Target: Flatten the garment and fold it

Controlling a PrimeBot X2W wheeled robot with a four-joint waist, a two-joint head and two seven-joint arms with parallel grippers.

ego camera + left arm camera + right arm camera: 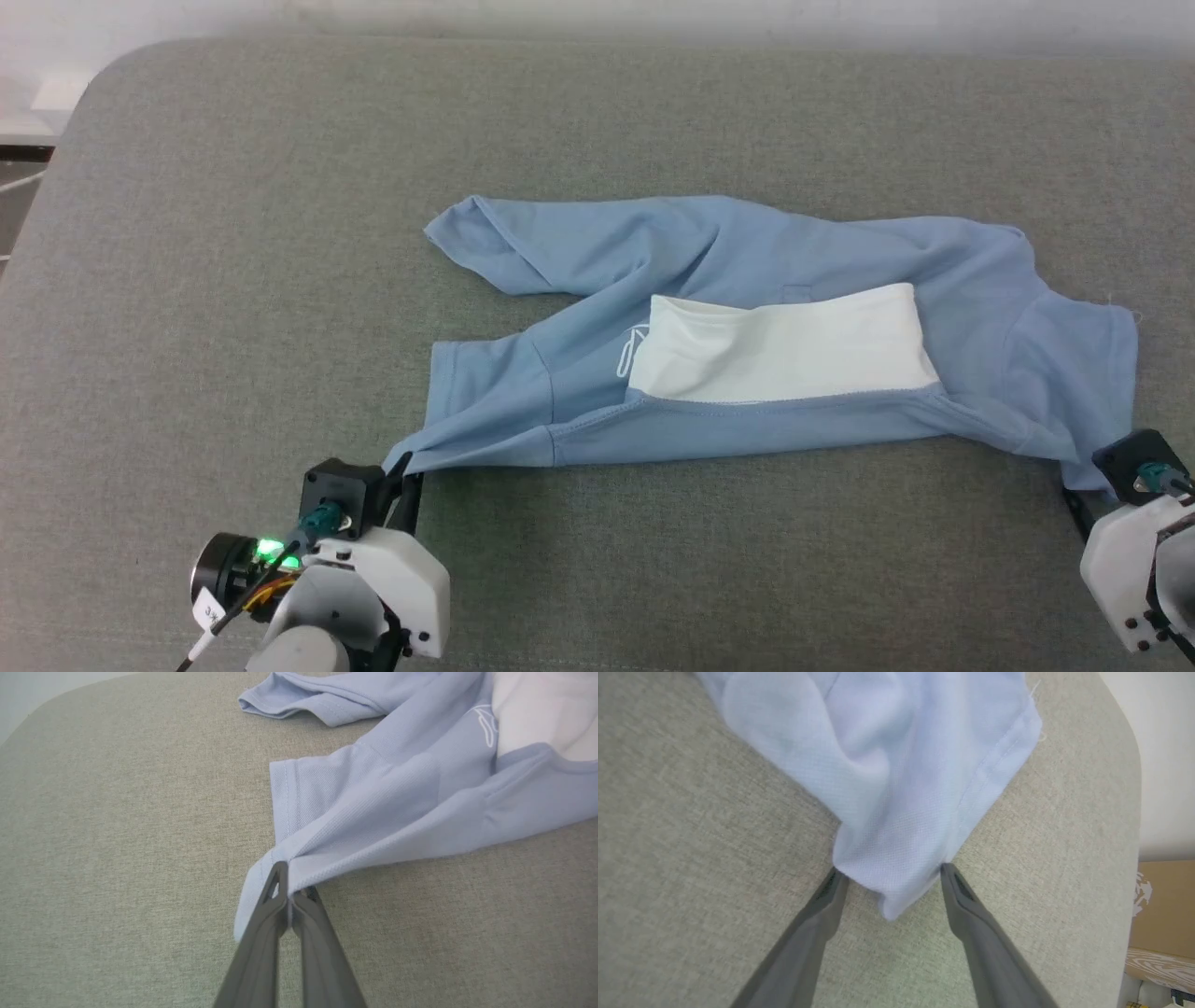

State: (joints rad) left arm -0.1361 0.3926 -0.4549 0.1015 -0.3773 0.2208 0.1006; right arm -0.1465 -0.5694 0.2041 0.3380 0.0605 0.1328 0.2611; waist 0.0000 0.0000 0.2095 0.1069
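The shirt's sleeve [934, 778] is slack behind the shirt's loose cloth tip [892, 896], and my right gripper will next pinch that tip between its open fingers.
The light blue T-shirt [747, 280] lies crumpled and stretched sideways across the grey padded surface [233, 280], its white panel [784, 350] and small white script mark [635, 345] facing up. My left gripper [403, 467] is shut on the shirt's near left corner [280, 882], pinching the hem between its fingers [261, 938]. My right gripper [888, 872] is open at the near right corner [896, 858], its two fingertips straddling the cloth tip, which lies loose between them. In the head view the right gripper's body [1134, 523] sits at the lower right edge.
The grey surface has rounded corners; its right edge [1129, 812] runs close to my right gripper. Beyond that edge stands a cardboard box [1162, 905]. Bare fabric surface spreads to the left and in front of the shirt.
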